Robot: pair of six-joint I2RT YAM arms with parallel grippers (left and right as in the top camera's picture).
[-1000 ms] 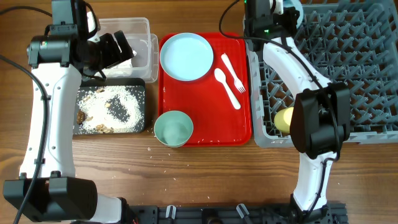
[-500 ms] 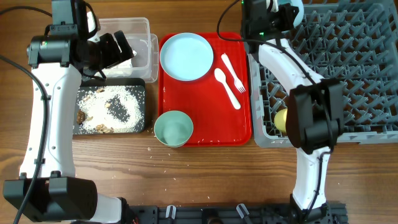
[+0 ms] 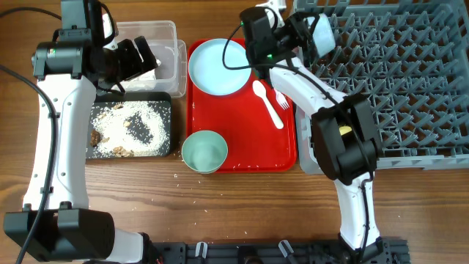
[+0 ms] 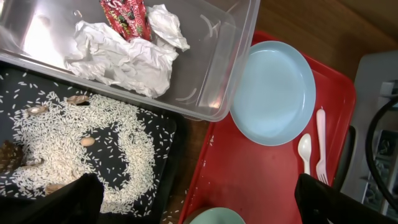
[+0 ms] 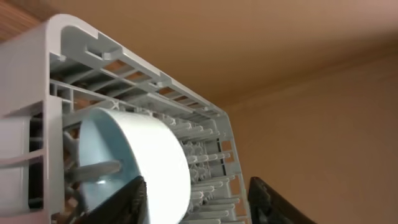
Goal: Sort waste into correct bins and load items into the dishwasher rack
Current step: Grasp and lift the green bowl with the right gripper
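Observation:
I should next use my right gripper to grab the second bowl by its rack-facing rim (image 3: 226,151). Then the bowl's opposite rim can go between the pegs.
My right gripper (image 3: 304,37) is open at the far-left corner of the grey dishwasher rack (image 3: 410,88). A pale blue-green bowl (image 5: 143,168) stands on its side on the pegs, next to one fingertip (image 5: 134,199) and well clear of the other. The second bowl (image 3: 204,152), the plate (image 3: 220,66), the spoon (image 3: 265,101) and the fork (image 3: 277,86) lie on the red tray (image 3: 242,147). A yellow cup (image 3: 344,130) shows in the rack behind my right arm. My left gripper (image 4: 199,211) hangs open over the bins. Napkins (image 4: 124,56) and a red wrapper (image 4: 124,15) fill the clear tub (image 4: 217,81).
Rice (image 3: 135,128) with brown scraps covers the black tray (image 3: 163,110). A few grains lie on the wooden table (image 3: 176,180) beside it. My right arm reaches over the tray's right edge and the rack's left wall.
My right wrist has swung left from the rack's far side. Its jaws have opened and the bowl now rests on the pegs. The left arm has not moved.

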